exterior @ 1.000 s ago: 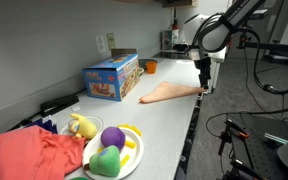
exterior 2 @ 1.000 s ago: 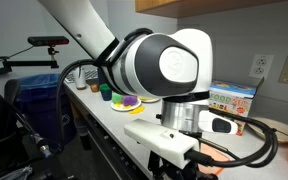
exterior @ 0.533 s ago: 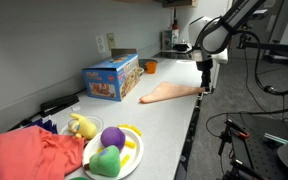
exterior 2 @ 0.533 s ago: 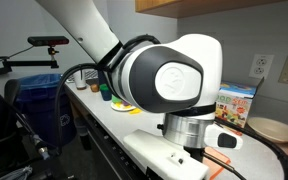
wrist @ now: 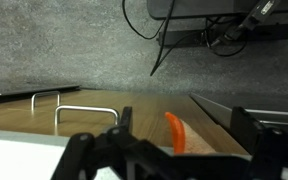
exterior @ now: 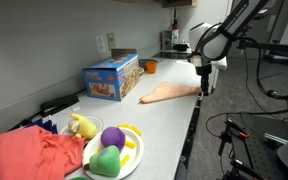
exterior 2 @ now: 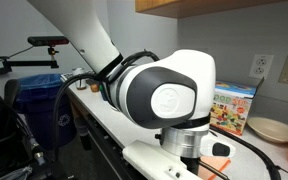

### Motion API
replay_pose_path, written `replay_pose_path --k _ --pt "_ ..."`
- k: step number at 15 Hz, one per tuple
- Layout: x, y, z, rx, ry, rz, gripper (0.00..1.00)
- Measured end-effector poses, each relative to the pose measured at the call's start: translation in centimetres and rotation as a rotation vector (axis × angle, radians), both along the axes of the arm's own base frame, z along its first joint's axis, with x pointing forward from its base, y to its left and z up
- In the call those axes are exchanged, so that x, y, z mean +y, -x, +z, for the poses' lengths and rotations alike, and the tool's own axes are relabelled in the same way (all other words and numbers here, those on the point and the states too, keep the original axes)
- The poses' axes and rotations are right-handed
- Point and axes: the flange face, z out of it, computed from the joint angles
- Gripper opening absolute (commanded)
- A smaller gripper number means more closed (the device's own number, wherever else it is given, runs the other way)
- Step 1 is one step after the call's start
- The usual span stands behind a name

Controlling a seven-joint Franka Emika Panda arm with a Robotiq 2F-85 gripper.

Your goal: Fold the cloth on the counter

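Note:
The peach-orange cloth (exterior: 168,93) has an orange-edged end at the counter edge. My gripper should grab the cloth by that end next, to carry the end over into a fold.
A peach-orange cloth (exterior: 168,93) lies flat on the grey counter (exterior: 154,125), near its front edge. My gripper (exterior: 202,86) hangs at the cloth's end by the counter edge, pointing down. In the wrist view the two fingers stand wide apart, so the gripper (wrist: 184,135) is open. An upturned orange edge of the cloth (wrist: 174,131) rises between the fingers without being clamped. In an exterior view the arm's large white joint (exterior 2: 174,100) hides the gripper and most of the cloth.
A blue toy box (exterior: 111,77) stands behind the cloth by the wall, with an orange cup (exterior: 150,66) further back. A plate of plush fruit (exterior: 112,150) and a red cloth (exterior: 29,155) lie at the near end. The counter edge drops off beside the gripper.
The arm's wrist has lowered a little. The cloth has not moved.

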Motion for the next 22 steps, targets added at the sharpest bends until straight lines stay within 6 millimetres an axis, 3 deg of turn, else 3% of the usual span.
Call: replay_pose_path --k 9,15,19,22 --pt "-0.1 -0.4 -0.1 -0.025 0.007 0.009 0.01" --pt "-0.3 -0.5 0.8 -0.007 0.017 0.022 0.01" --pt "-0.8 -0.4 3.5 0.078 0.054 0.061 0.01" --pt "-0.7 -1.4 6.1 0.111 0.089 0.104 0.01"
